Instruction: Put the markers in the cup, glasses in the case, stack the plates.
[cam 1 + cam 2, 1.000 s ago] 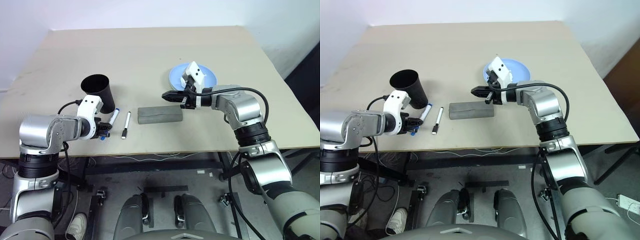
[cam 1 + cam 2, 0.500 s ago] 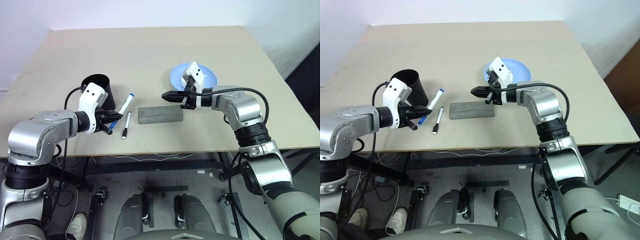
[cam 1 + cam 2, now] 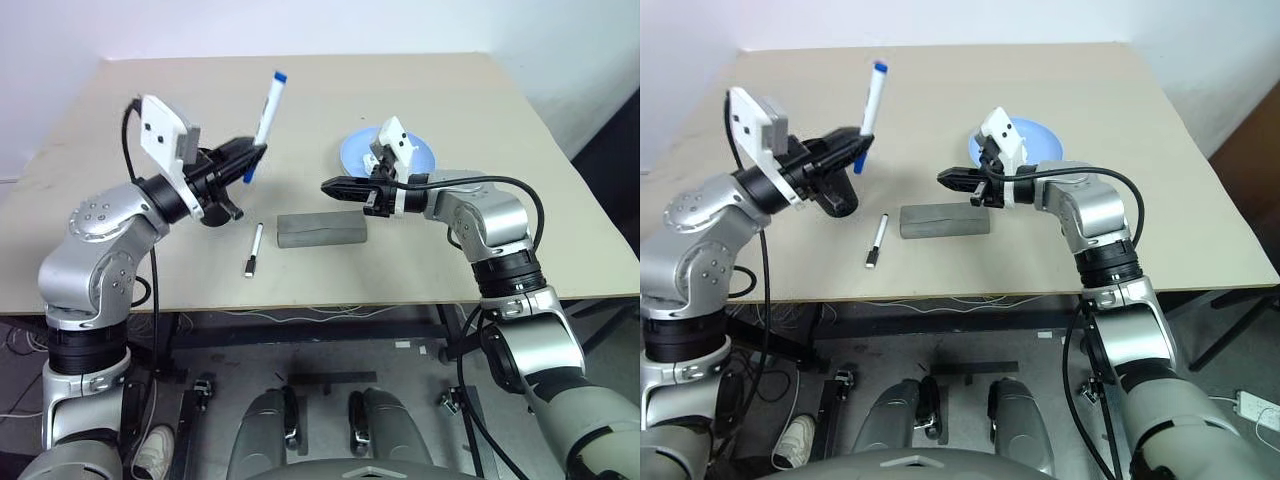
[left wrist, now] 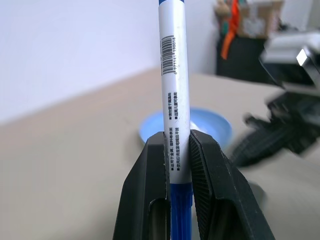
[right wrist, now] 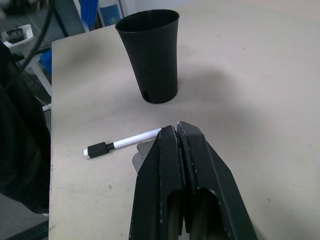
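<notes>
The marker's blue lower end [image 3: 249, 176] is above the black cup [image 3: 214, 216] and to the side of it. I should move my left gripper about 9 cm across, to bring the marker over the cup's opening, and about 3 cm down first, and only then open it to let go of the marker.
My left gripper [image 3: 254, 156] is shut on the blue-capped marker [image 3: 268, 108], holding it upright well above the table, to the side of the spot where the black cup [image 5: 150, 60] stands empty. The wrist view shows both fingers [image 4: 150, 165] clamped on the marker's lower barrel [image 4: 172, 90]. The black-capped marker [image 3: 253, 250] lies on the table beside the shut grey case [image 3: 320, 228]. My right gripper [image 3: 326, 187] is shut and empty, hovering just above the case's far edge. A light blue plate [image 3: 422, 157] lies behind the right wrist. The glasses are out of view.
The tan table [image 3: 330, 95] stretches bare behind the cup and plate. Its front edge [image 3: 400, 300] runs close below the case and the lying marker. Black cables hang under the table.
My left gripper has lifted the blue-capped marker off the table, risen beside the cup and turned the marker upright. The right arm has held still.
</notes>
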Controlling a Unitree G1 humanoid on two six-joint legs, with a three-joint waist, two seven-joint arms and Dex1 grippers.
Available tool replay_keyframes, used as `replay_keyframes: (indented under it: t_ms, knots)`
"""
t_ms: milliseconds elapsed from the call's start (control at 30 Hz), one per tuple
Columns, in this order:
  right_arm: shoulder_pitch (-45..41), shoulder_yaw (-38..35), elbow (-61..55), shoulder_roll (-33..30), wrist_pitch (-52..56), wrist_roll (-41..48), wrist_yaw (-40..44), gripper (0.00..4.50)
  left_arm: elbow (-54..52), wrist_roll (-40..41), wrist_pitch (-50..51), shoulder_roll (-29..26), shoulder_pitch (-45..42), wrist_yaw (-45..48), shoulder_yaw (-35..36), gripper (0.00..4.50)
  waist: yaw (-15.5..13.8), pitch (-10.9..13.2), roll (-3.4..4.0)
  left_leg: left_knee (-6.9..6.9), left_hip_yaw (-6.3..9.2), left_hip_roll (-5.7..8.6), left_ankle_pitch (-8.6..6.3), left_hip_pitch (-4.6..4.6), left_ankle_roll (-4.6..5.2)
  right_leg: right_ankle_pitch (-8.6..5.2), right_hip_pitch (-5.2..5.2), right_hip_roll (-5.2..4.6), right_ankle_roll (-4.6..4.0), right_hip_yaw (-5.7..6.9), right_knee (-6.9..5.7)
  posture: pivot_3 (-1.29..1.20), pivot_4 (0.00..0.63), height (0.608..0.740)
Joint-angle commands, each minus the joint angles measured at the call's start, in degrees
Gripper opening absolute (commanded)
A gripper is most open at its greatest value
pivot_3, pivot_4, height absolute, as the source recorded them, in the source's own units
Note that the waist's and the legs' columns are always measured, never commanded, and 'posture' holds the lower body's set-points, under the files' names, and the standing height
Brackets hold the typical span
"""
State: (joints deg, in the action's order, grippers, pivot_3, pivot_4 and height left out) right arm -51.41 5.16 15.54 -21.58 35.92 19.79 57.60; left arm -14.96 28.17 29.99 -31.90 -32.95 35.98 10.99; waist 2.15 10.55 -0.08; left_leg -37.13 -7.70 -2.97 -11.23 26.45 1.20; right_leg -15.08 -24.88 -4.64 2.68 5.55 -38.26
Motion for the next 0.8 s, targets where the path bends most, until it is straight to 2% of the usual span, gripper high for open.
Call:
replay_keyframes:
  t_ms: [33, 200, 333, 800]
  knots:
    - [-0.83, -6.58, -3.98, -0.75, 2.67, 6.8, 0.7, 0.05, 3.77, -6.02, -10.73, -0.12, -1.59, -1.91, 0.96, 0.26, -0.11, 0.0, 0.0, 0.0, 0.0, 0.0, 0.0, 0.01, 0.02, 0.01, 0.0, 0.01, 0.01, 0.01, 0.0, 0.0, 0.15, 0.71]
    - [2.42, -9.42, -7.68, -4.32, 5.04, 11.24, 3.28, 0.05, 9.74, -7.91, -17.64, 1.08, -2.75, -5.02, 3.25, 0.26, -0.97, 0.0, -0.01, -0.01, -0.01, 0.01, 0.0, 0.01, 0.07, 0.02, 0.01, 0.0, 0.04, 0.02, 0.04, 0.0, 0.15, 0.71]
    - [6.17, -7.63, -13.71, -6.52, 6.52, 13.21, 5.61, 0.05, 14.33, -8.78, -23.52, 1.53, -3.24, -4.86, 3.69, 0.26, -1.31, 0.0, 0.0, 0.01, 0.0, -0.01, -0.01, 0.01, 0.08, 0.02, 0.0, 0.01, 0.04, 0.02, 0.06, 0.0, 0.15, 0.71]
    - [8.76, -5.93, -15.9, -8.44, 5.9, 12.08, 2.14, 0.05, 26.78, -7.96, -35.63, 2.78, -4.15, -5.82, 6.38, 0.26, -1.42, 0.0, -0.01, -0.04, 0.0, -0.01, 0.0, 0.03, 0.14, 0.07, 0.01, -0.01, 0.08, 0.03, 0.06, 0.0, 0.15, 0.71]
